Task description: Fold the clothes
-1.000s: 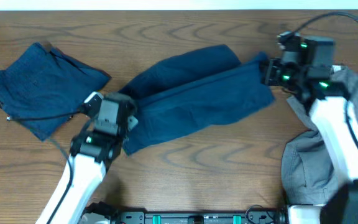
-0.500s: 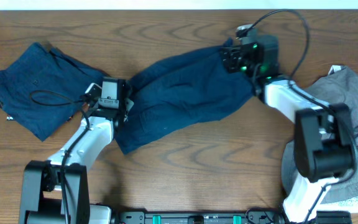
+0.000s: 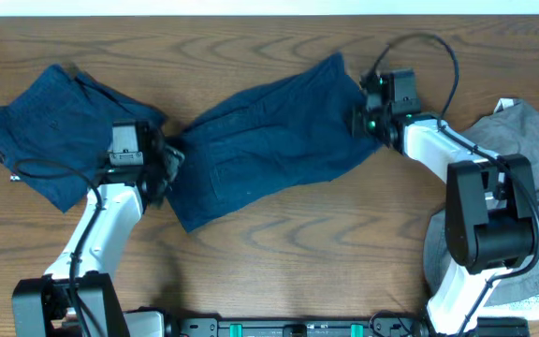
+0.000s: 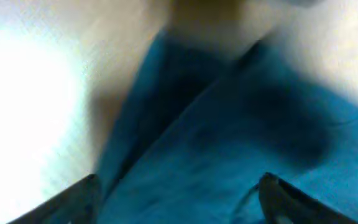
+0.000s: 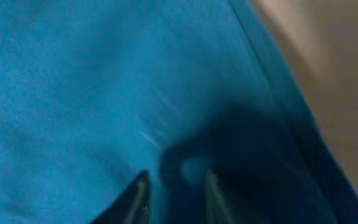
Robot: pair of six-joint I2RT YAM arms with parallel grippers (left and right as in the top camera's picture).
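Observation:
My left gripper is going to grab the dark navy garment (image 3: 269, 140) by its end (image 3: 184, 187) next, to lift that end and fold it over the rest.
One of the clothes, a dark navy garment (image 3: 269, 140), lies folded over slantwise in the middle of the table. My left gripper (image 3: 162, 164) hovers at its left end, and in the left wrist view my left gripper (image 4: 179, 202) has its fingers (image 4: 73, 199) spread wide over blue cloth, holding nothing. My right gripper (image 3: 361, 120) sits at the garment's right edge. In the right wrist view, my right gripper (image 5: 176, 193) has its jaws narrowed onto a dark pucker of the navy garment (image 5: 73, 93).
A folded pile of navy clothes (image 3: 59, 131) rests at the far left. A crumpled light grey garment (image 3: 522, 187) lies at the right edge, partly under the right arm. Bare wooden table (image 3: 288, 253) runs along the front.
The left gripper let go of the garment's left end, opened wide and drew back to the left. The right gripper carried its end over, opened, then came nearer and narrowed onto the right edge.

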